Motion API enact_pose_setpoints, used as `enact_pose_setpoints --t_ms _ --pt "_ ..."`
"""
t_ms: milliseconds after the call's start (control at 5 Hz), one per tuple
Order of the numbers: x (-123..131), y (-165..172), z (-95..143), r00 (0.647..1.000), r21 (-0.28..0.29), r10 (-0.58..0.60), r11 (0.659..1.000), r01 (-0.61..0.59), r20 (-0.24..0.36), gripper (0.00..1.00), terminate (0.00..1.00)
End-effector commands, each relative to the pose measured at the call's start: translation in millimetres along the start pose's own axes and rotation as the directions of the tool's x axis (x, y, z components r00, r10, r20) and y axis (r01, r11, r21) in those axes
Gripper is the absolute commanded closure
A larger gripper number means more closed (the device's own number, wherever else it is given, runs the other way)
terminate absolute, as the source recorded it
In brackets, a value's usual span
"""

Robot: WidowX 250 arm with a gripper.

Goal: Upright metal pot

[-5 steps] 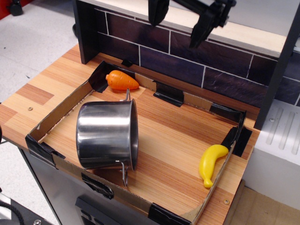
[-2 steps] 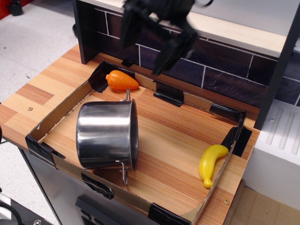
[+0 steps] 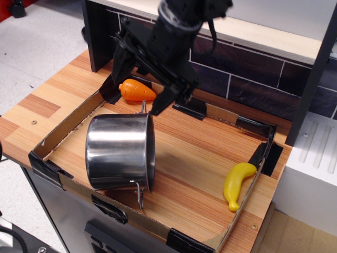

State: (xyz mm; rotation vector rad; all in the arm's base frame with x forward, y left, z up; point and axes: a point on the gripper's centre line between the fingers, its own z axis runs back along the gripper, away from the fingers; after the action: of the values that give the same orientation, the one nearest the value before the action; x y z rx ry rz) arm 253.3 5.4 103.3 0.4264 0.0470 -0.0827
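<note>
The metal pot needs to stand upright in the wooden tray. My gripper will next grab the pot by its open rim.
The metal pot lies on its side at the left of the cardboard-edged wooden tray. Its open mouth faces right, and its thin wire handles point toward the back and the front. My black gripper hangs open above the back left of the tray. One finger is over the left edge by the toy carrot, the other finger just behind the pot's rim. The gripper holds nothing and is not touching the pot.
A yellow toy banana lies at the tray's right edge. A dark tiled back wall with a wooden shelf rises behind the tray. A white appliance stands to the right.
My gripper has come down and to the left from the upper back, from above the shelf to just above the carrot and the pot's rear rim. The pot, carrot and banana have not moved.
</note>
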Motion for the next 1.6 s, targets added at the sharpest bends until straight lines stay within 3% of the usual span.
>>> enact_pose_setpoints --t_ms 0,400,600,800,1000,1200,1400 --pt "0.1 0.2 -8.2 0.994 0.051 0.082 0.995 -0.086 0.078 0.00 0.00" --pt "-4.8 3.0 -10.6 0.992 0.145 0.129 0.981 -0.128 -0.002 0.00 0.00" --pt "-4.6 -2.9 -7.3 0.968 0.233 0.200 0.959 -0.161 -0.152 0.00 0.00" --pt "-7.9 -8.0 -8.1 0.952 0.277 0.227 0.947 -0.166 -0.207 0.00 0.00" --pt "-11.4 -8.1 -18.2 0.948 0.310 0.231 0.938 -0.157 -0.218 0.00 0.00" --pt "-13.4 -5.4 -21.4 0.949 0.307 0.233 0.938 -0.161 -0.215 1.00 0.00" --pt "-15.1 -2.0 -17.9 0.966 0.198 0.170 0.971 -0.131 -0.196 1.00 0.00"
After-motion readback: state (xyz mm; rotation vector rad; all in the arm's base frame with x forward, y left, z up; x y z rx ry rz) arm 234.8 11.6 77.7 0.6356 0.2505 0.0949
